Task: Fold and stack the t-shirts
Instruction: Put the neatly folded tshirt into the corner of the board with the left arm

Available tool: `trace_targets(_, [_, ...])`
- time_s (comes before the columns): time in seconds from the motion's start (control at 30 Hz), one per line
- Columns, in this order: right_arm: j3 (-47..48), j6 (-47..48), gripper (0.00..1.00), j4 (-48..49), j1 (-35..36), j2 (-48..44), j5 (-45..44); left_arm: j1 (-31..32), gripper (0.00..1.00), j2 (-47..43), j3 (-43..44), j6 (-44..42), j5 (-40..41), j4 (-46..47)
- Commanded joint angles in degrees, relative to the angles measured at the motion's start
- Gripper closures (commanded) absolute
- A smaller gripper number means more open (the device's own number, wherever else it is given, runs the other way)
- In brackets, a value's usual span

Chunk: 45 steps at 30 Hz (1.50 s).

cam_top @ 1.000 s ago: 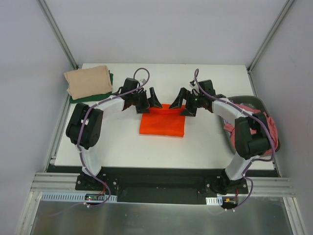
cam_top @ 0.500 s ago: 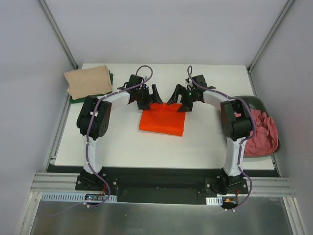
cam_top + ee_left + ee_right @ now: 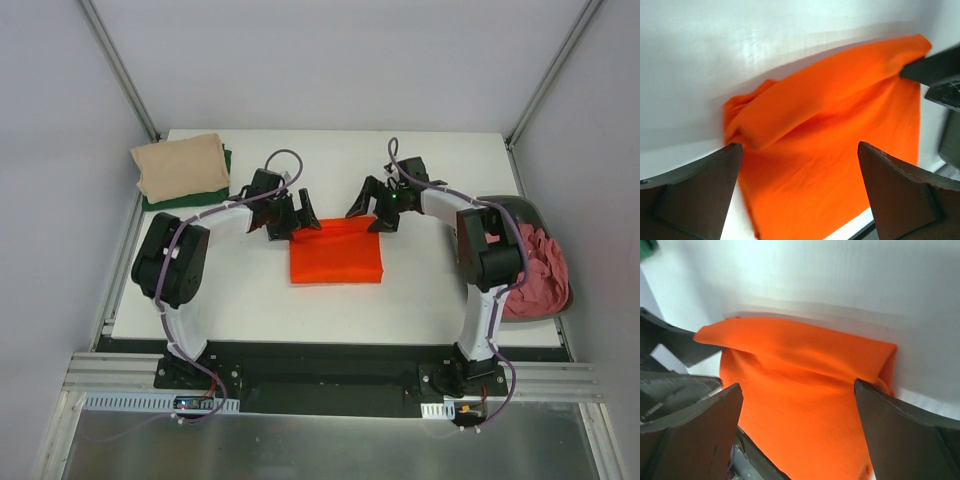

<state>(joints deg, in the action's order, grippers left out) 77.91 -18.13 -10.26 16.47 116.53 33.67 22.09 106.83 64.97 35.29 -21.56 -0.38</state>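
The folded orange t-shirt should stay folded to stack on the beige t-shirt. I should pinch its layers together at the middle of its left edge with my left gripper next.
A bright orange t-shirt (image 3: 336, 253) lies folded in a rectangle at the table's middle; it fills the left wrist view (image 3: 840, 135) and the right wrist view (image 3: 805, 390). My left gripper (image 3: 298, 214) is open and empty at the shirt's far left corner. My right gripper (image 3: 369, 211) is open and empty at its far right corner. A folded beige t-shirt (image 3: 180, 165) lies on a folded dark green one (image 3: 226, 158) at the far left. Dusty pink cloth (image 3: 538, 275) fills the basket at the right.
The dark grey oval basket (image 3: 526, 210) stands at the table's right edge. The white table (image 3: 420, 290) ends in a black frame near the arm bases. Slanted metal posts rise at both far corners.
The orange shirt's far edge has been folded over and now lies flatter and squarer. Both grippers have dropped slightly toward its far corners and stand open.
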Motion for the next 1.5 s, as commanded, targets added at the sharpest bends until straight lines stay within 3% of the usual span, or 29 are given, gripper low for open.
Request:
trace_targets(0.0, [-1.88,5.64,0.04,-8.27,-1.0,-9.19,-5.37,-0.99,0.01,-8.45,-2.74,-3.47,5.84,-7.44])
trace_targets(0.1, [-4.68,8.1,0.04,-10.65,-0.47,-17.1,-8.0,-0.73,0.01,-15.31,-5.28,-3.12,5.83,-7.7])
trace_targets(0.2, [-11.44,9.86,0.04,-11.01,-0.3,-24.75,-8.1,0.32,0.01,-21.99,-10.11,-2.24,11.26,-8.58])
trace_targets(0.3, [-18.91,11.88,0.04,-10.22,-0.3,-31.69,-9.84,0.94,0.01,-25.35,-13.63,-1.8,10.06,-8.5])
trace_targets(0.67, [-36.23,11.1,0.04,-7.23,-0.74,-57.62,-17.84,1.82,0.02,-15.43,-11.89,0.22,9.35,-6.65])
trace_targets(0.9, [-45.91,10.4,0.04,-0.38,-0.82,-67.92,-20.75,5.33,0.07,-6.29,-7.58,1.01,11.18,-6.56])
trace_targets(1.03, [-47.85,9.69,0.04,0.24,-0.82,-69.77,-20.23,7.0,0.2,-3.03,-6.52,1.89,12.68,-7.7])
trace_targets(1.2, [-48.82,9.08,0.04,0.68,-0.82,-70.21,-20.23,10.6,0.36,-1.63,-4.95,2.94,20.67,-12.88])
trace_targets(1.47, [-50.31,8.38,0.04,1.91,-0.82,-69.77,-19.26,14.3,0.81,4.96,1.65,5.05,29.82,-22.29])
